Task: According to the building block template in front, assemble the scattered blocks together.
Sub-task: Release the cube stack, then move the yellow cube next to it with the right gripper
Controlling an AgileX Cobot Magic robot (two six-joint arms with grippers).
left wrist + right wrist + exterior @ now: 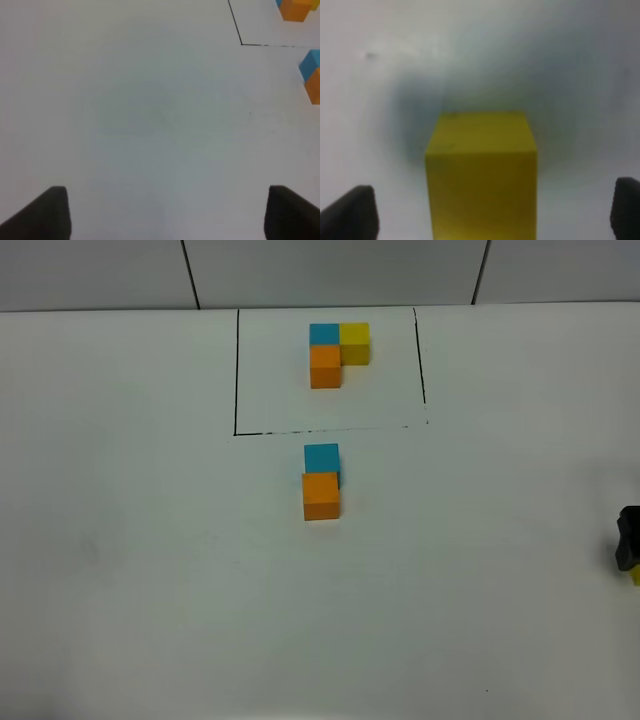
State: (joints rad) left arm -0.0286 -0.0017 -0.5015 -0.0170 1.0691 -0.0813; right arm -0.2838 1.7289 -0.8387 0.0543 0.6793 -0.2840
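I should next grab the yellow cube by its opposite sides with my right gripper, because the template has a yellow cube and the blue and orange cubes [321, 496] in front of it still lack one.
The template is a blue [323, 334], yellow [355, 340] and orange [325, 367] cluster inside a thin black outline [236, 370] at the far middle. A loose blue cube [321, 457] and a loose orange cube [321, 496] touch each other just in front of the outline. They also show at the edge of the left wrist view, blue [311, 62] and orange [314, 85]. The loose yellow cube [482, 175] sits on the table between the wide-open fingers of my right gripper [487, 215], untouched. That gripper [628, 540] is at the far right edge. My left gripper [167, 215] is open and empty over bare table.
The white table [150, 540] runs to a grey panelled wall [330, 270] at the back. In the left wrist view, the outline's corner [241, 44] and a bit of the template's orange cube [295, 10] show.
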